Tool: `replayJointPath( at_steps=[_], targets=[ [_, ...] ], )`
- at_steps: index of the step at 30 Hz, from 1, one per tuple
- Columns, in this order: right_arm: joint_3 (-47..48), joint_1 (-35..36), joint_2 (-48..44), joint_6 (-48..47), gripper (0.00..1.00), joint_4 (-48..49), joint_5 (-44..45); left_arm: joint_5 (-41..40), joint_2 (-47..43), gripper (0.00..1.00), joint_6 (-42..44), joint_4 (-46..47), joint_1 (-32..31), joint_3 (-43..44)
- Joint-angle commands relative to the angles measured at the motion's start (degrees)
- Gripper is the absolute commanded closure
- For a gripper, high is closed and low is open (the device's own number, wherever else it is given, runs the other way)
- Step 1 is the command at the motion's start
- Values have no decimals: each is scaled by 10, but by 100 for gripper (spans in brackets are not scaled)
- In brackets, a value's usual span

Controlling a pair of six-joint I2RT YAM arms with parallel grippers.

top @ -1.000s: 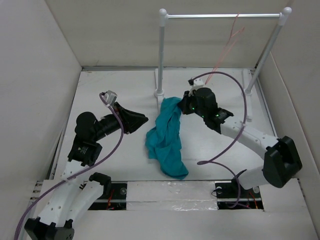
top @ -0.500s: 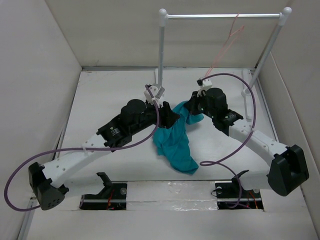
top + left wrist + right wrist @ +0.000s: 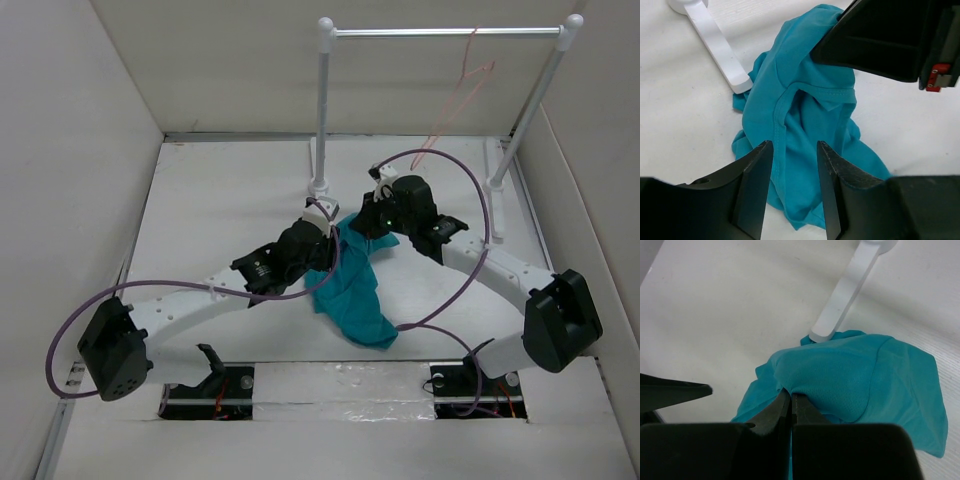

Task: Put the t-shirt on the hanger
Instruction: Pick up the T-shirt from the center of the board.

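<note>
The t-shirt's collar has to stay within reach so the hanger can be put in. My left gripper should grab the t-shirt near its collar seam next.
The teal t-shirt [image 3: 352,290] lies crumpled at the middle of the table, its upper end lifted. My right gripper [image 3: 362,222] is shut on a fold of the t-shirt [image 3: 850,377] and holds that end up. My left gripper [image 3: 330,245] is open just above the t-shirt [image 3: 805,115], jaws spread over the fabric near the collar seam, not gripping. The red-pink hanger [image 3: 455,95] hangs from the rail at the back right, away from both grippers.
A white-and-silver rail [image 3: 445,32] on two posts stands at the back; its left post foot [image 3: 319,185] is just behind the shirt, and shows in the left wrist view [image 3: 715,45] and the right wrist view [image 3: 842,300]. White walls enclose the table on three sides.
My left arm swung from the left side to the shirt and now hovers open over it. My right gripper kept its hold on the shirt's upper end and shifted slightly.
</note>
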Motion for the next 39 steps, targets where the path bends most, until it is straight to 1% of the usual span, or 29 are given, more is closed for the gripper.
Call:
replayJointPath(
  at_steps=[1, 3, 5, 6, 7, 10, 11, 13, 14, 17, 21, 22, 25, 26, 29, 31, 32, 33, 36, 37, 38, 39],
  targets=[
    [29, 6, -17, -1, 100, 18, -25, -31, 11, 63, 54, 58, -4, 15],
    [37, 6, -14, -3, 100, 4, -35, -28, 20, 63, 71, 80, -11, 9],
    [37, 0, -13, 2, 100, 10, -44, -48, 35, 60, 82, 88, -27, 9],
    [37, -6, -12, 7, 100, 14, -62, -60, 39, 59, 90, 87, -27, 9],
    [40, -6, -10, 9, 100, 13, -71, -86, 45, 55, 95, 91, -34, 5],
    [49, -21, -10, 8, 100, 1, -106, -117, 56, 48, 122, 126, -48, -9],
    [49, -26, -12, 10, 100, 5, -113, -126, 57, 43, 129, 146, -48, -12],
    [54, -32, -13, 16, 100, 10, -131, -151, 62, 39, 152, 174, -54, -25],
    [57, -32, -13, 13, 100, 1, -134, -158, 63, 38, 162, 205, -54, -30],
    [57, -38, -20, 13, 100, -1, -144, -175, 76, 38, 206, 240, -54, -38],
    [62, -49, -13, 16, 100, -5, -174, -177, 94, 45, 234, 267, -54, -34],
    [62, -49, -14, 16, 100, -9, -177, -173, 102, 49, 237, 270, -48, -30],
    [57, -49, -11, 24, 100, 3, -179, -175, 115, 54, 243, 268, -48, -18],
    [59, -49, -11, 21, 100, -4, -180, -174, 116, 60, 244, 275, -43, -18],
    [55, -54, -14, 23, 100, 2, -179, -168, 118, 70, 246, 280, -42, -16],
    [55, -54, -13, 29, 100, 9, -185, -167, 116, 83, 244, 285, -42, -18],
    [57, -60, -12, 26, 100, -1, -189, -162, 114, 96, 239, 287, -34, -18],
    [60, -60, -12, 23, 100, -5, -187, -158, 108, 100, 231, 285, -34, -18],
    [58, -60, -9, 26, 100, 2, -171, -138, 73, 100, 201, 277, -34, -21],
    [62, -60, 2, 24, 100, 1, -167, -124, 49, 100, 192, 276, -28, -27],
    [78, -60, 10, 18, 98, -13, -164, -115, 37, 100, 157, 270, -28, -30],
    [89, -54, 19, 11, 94, -21, -156, -106, 24, 100, 141, 267, -28, -34]
  ],
)
